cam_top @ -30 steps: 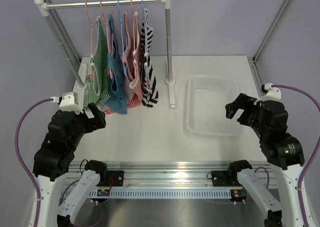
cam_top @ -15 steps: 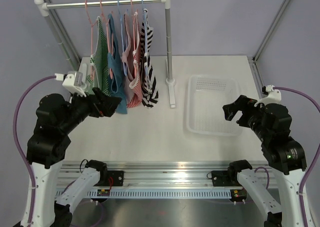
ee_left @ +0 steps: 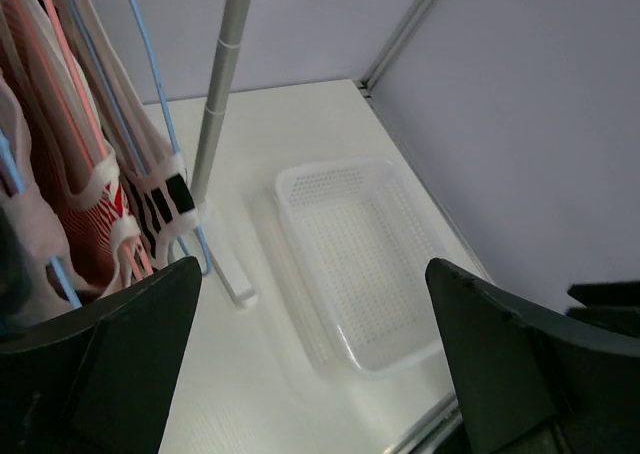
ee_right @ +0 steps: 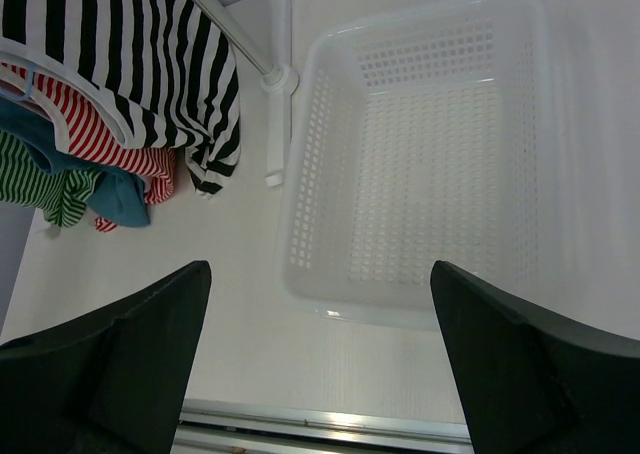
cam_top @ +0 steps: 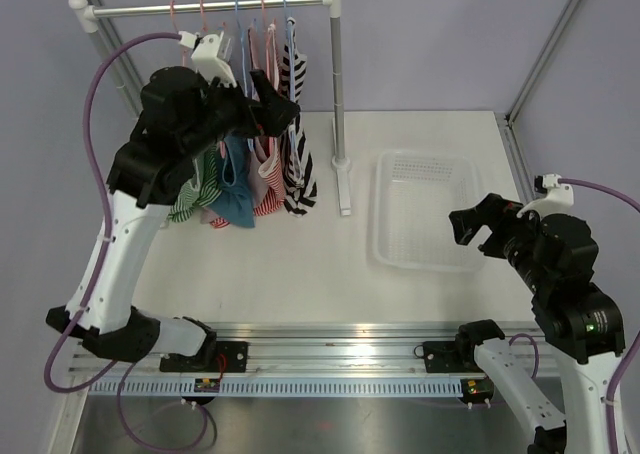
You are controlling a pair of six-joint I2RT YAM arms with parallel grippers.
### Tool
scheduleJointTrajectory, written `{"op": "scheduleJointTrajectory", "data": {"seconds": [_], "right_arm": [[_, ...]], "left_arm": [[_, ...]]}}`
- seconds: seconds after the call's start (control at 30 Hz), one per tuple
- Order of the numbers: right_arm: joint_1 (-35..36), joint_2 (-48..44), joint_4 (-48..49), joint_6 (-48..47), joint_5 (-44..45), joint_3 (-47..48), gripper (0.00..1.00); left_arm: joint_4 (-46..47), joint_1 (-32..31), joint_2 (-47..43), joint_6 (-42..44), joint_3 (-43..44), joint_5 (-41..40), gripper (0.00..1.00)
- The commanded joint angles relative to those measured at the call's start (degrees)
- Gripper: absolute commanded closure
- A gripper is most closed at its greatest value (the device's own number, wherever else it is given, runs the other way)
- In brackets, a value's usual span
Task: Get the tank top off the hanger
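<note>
I need to grab the black-and-white tank top's blue hanger by its near arm with my left gripper, so the hanger's hook stays free and the tank top is free to remove.
Several tank tops hang on hangers from the rail (cam_top: 215,6): green striped (cam_top: 190,196), blue (cam_top: 236,194), red striped (cam_top: 268,189) and, rightmost, black-and-white striped (cam_top: 298,149). My left gripper (cam_top: 276,104) is raised in front of their upper parts, open and holding nothing. In the left wrist view the left gripper (ee_left: 312,274) faces right past the black-and-white top (ee_left: 165,199) and a blue hanger (ee_left: 150,84). My right gripper (cam_top: 475,229) hovers open at the basket's near right corner; in its own view the right gripper (ee_right: 320,274) is empty.
A white perforated basket (cam_top: 383,209) lies on the table right of the rack, also seen as the basket (ee_right: 300,224) from the right wrist. The rack's right post (cam_top: 338,84) stands on a white foot (cam_top: 344,189). Purple walls enclose the table.
My left arm has swung up from the table's near left to the rack, its gripper now at the tops' shoulder height. The right arm shifted slightly toward the near edge. Both grippers stayed open.
</note>
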Motion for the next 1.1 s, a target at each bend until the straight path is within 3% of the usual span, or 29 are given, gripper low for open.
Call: {"op": "scheduleJointTrajectory", "data": {"seconds": [0.0,0.1,0.37,0.5,0.77,0.97,1.07], "right_arm": [[0.3,-1.0,-1.1,0.0,-0.8,2.8,0.00],[0.2,-2.2,-1.7,-1.0,-0.8,2.9,0.01],[0.3,-3.0,-4.0,-2.4,-0.8,3.3,0.01],[0.3,-2.9,-4.4,-2.3,-2.2,3.9,0.01],[0.3,-3.0,-4.3,-1.8,-4.0,3.7,0.02],[0.3,-3.1,-3.8,-1.4,-5.0,3.6,0.02],[0.3,-2.9,-3.6,-1.3,-5.1,3.3,0.02]], "left_arm": [[1.4,-3.2,5.6,6.3,7.7,-14.8,0.03],[1.8,-5.7,12.0,12.1,13.0,-22.9,0.11],[-3.1,-5.8,28.4,17.6,28.8,-28.1,0.41],[-1.3,-5.8,30.8,18.9,27.9,-35.1,0.42],[-0.3,-5.8,36.2,22.1,29.6,-35.9,0.48],[-1.2,-4.8,39.8,22.7,33.6,-36.3,0.60],[-0.7,-4.8,39.8,22.9,33.4,-36.1,0.71]]}}
